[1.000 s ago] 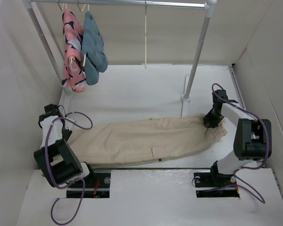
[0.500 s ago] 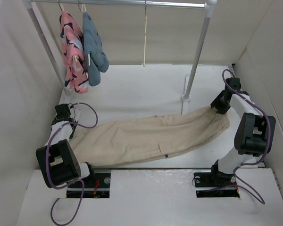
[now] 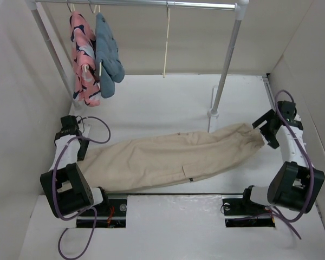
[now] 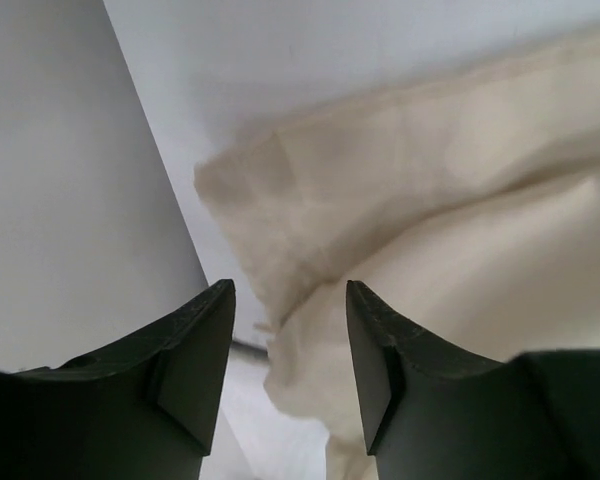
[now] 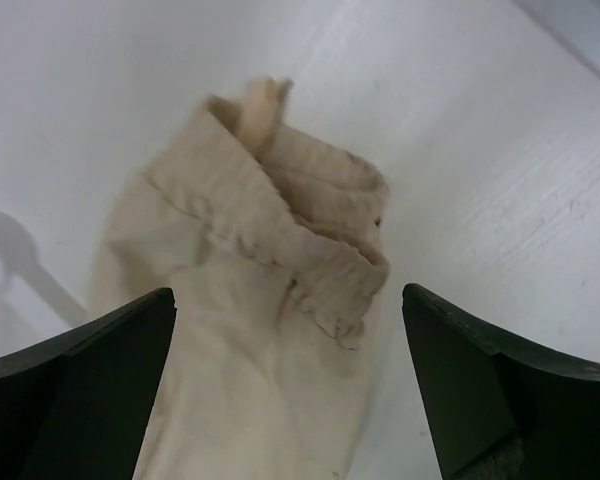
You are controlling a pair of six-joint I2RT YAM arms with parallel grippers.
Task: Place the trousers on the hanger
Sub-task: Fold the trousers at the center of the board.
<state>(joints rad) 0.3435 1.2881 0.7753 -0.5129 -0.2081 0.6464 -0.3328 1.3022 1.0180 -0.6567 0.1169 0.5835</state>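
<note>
I need to grip the waistband at their end (image 3: 254,137) with my right gripper next, to fold the trousers (image 3: 168,160) over for the hanger.
The beige trousers (image 3: 168,160) lie stretched flat across the table from left to right. The pale hanger (image 3: 165,43) hangs bare and edge-on from the rail at the back. My left gripper (image 3: 78,147) hovers over the trousers' left end, by the left wall. In the left wrist view its jaws (image 4: 290,350) stand apart, with the cloth edge (image 4: 310,300) loose between them. My right gripper (image 3: 265,132) is just right of the trousers' other end. Its jaws (image 5: 288,300) are wide open, and the waistband lies below them untouched.
A pink patterned garment (image 3: 82,59) and a blue-grey garment (image 3: 107,54) hang on the rail (image 3: 141,3) at the back left. The rack's right post (image 3: 227,65) stands on a base (image 3: 213,114) just behind the trousers. Side walls stand close to both arms.
Both grippers have opened and let go of the trousers' ends. The right arm has swung out to the right. The trousers now lie longer, their right end further back.
</note>
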